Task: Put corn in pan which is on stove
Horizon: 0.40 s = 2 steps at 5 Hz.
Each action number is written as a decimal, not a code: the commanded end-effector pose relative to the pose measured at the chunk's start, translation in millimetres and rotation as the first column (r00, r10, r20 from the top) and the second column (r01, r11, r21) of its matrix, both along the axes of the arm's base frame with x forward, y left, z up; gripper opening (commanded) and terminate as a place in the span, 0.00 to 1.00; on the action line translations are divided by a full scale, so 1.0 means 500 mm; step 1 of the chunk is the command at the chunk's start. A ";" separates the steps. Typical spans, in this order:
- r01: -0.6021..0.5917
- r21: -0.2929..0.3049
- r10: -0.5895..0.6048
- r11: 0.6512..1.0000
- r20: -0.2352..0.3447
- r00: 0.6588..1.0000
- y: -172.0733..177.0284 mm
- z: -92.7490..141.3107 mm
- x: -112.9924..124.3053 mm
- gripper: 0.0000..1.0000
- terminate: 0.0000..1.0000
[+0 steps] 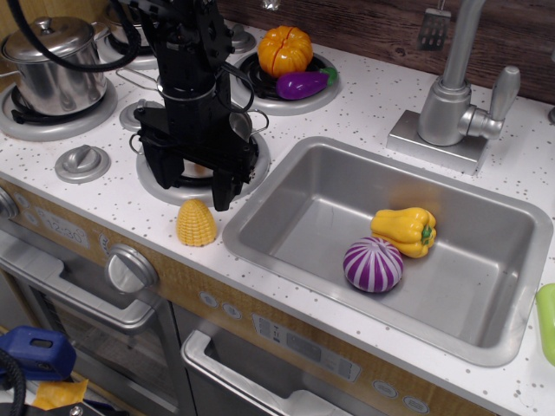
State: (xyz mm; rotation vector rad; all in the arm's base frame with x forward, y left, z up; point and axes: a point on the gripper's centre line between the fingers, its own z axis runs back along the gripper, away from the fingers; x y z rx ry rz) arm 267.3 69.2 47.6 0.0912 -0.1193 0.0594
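Observation:
Next, my gripper grabs the corn's kernel-covered sides to put the corn (197,224) in the pan.
The yellow corn (197,224) stands on the white speckled stove top (117,184) near the front edge, just left of the sink. My black gripper (192,178) hangs over the front burner just behind the corn, fingers spread wide, open and empty. The pan (243,130) sits on that burner, mostly hidden under the gripper; only a bit of shiny steel rim and wire handle shows. One fingertip (223,192) is a short way above and right of the corn, not touching it.
A lidded steel pot (56,61) is on the front left burner. An orange pumpkin (284,50) and a purple eggplant (303,84) are on the back burner. The sink (295,234) holds a yellow bell pepper (405,230) and a purple striped vegetable (373,264). The faucet (455,95) stands behind.

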 end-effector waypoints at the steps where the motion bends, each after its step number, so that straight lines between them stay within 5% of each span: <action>1: 0.000 0.000 0.000 1.000 0.000 1.000 0.000 0.000 0.000 1.00 0.00; 2: -0.003 -0.007 0.003 1.000 0.008 1.000 0.010 -0.018 0.003 1.00 0.00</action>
